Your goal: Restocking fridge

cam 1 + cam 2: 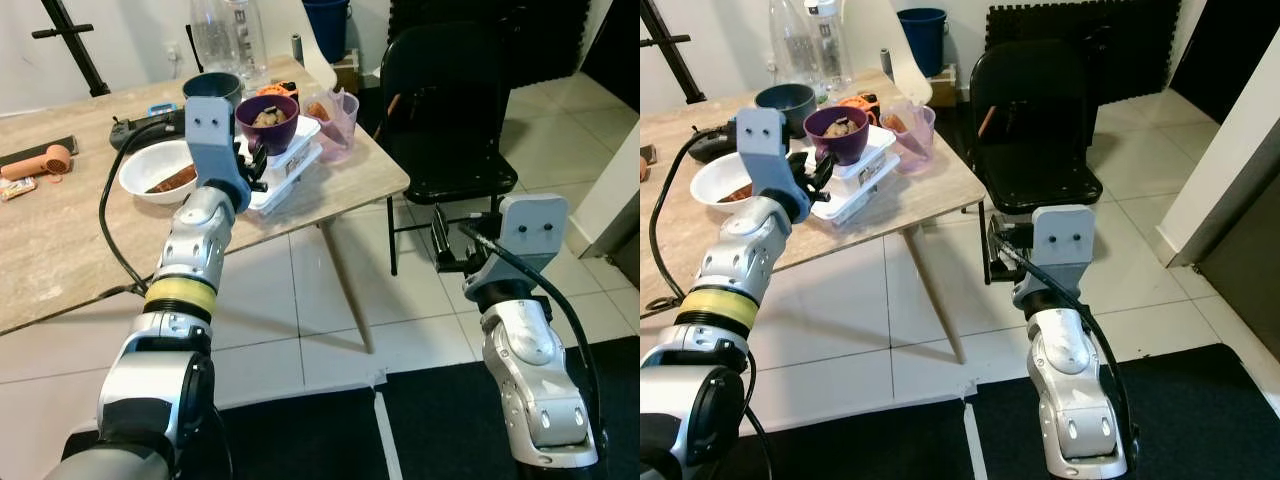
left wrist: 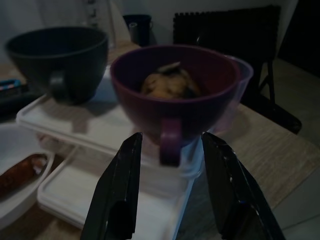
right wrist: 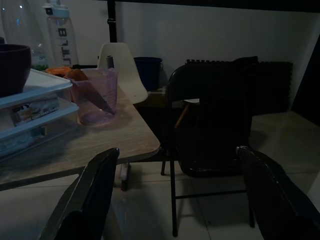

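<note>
I will next hold the purple mug by its handle (image 2: 170, 142) with my left gripper, so the mug stays upright with the loose food inside.
A purple mug (image 1: 267, 122) with food in it stands on stacked white lidded containers (image 1: 290, 165) near the table's right corner. In the left wrist view the purple mug (image 2: 175, 90) has its handle turned toward me. My left gripper (image 2: 170, 145) is open, one finger on each side of that handle and just short of it. A dark mug (image 2: 57, 55) sits beside the purple one on the same lid. My right gripper (image 1: 441, 240) is open and holds nothing, raised over the floor beside the black chair (image 1: 450, 100).
The wooden table (image 1: 60, 250) also carries a white bowl (image 1: 155, 172) with food, a clear pink cup (image 1: 335, 120), plastic bottles (image 1: 225, 35) and a black cable. A black mat covers the floor near my feet, with white tiles beyond.
</note>
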Tool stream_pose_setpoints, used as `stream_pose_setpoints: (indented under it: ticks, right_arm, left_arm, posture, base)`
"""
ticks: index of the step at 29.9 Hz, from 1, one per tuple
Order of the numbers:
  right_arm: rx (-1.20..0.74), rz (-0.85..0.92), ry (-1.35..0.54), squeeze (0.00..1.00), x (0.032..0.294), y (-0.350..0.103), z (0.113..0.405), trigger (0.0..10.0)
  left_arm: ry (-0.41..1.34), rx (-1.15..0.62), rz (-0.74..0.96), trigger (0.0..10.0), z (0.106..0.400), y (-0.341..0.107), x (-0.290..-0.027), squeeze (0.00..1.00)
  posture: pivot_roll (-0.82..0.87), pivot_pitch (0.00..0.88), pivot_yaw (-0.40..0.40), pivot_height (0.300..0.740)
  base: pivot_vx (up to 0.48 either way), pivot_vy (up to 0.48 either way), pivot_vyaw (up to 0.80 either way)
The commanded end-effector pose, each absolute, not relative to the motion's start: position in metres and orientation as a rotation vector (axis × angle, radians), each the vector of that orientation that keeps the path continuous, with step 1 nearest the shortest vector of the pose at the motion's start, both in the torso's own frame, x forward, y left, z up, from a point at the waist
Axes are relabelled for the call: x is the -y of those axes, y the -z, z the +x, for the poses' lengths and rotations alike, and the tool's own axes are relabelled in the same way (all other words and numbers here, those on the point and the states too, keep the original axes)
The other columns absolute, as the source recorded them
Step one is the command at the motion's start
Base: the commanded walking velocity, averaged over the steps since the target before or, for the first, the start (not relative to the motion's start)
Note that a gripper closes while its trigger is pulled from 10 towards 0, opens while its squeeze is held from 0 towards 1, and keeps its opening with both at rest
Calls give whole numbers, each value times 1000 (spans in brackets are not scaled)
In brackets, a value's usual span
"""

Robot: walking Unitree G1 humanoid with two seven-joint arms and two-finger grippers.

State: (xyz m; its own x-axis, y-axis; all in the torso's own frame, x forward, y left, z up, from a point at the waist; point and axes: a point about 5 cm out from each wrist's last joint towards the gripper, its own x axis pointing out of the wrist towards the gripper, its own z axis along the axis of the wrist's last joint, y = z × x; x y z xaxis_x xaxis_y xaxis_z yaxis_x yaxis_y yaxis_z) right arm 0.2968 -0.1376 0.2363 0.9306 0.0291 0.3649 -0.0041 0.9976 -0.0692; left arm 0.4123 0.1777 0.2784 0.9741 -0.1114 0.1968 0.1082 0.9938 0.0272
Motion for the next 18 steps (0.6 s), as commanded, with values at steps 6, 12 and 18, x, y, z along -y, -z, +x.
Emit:
stream_pose_setpoints:
  ticks: [6, 12, 18]
  right_arm:
    - [366, -68, -18, 0, 136, -233, 296, 10000]
    - [366, -69, -16, 0, 137, -233, 296, 10000]
    - [365, -66, -15, 0, 137, -233, 296, 10000]
  left_arm:
    - [110, 180, 26, 10000, 417, -274, -172, 0]
    - [92, 185, 42, 4706, 419, -275, -173, 0]
    - [58, 201, 35, 275, 420, -278, -177, 0]
  posture:
    - [-165, 224, 58, 710]
    - [-169, 227, 60, 710]
    - [-165, 225, 60, 710]
  base:
    - [0, 0, 0]
    - [0, 0, 0]
    - [0, 0, 0]
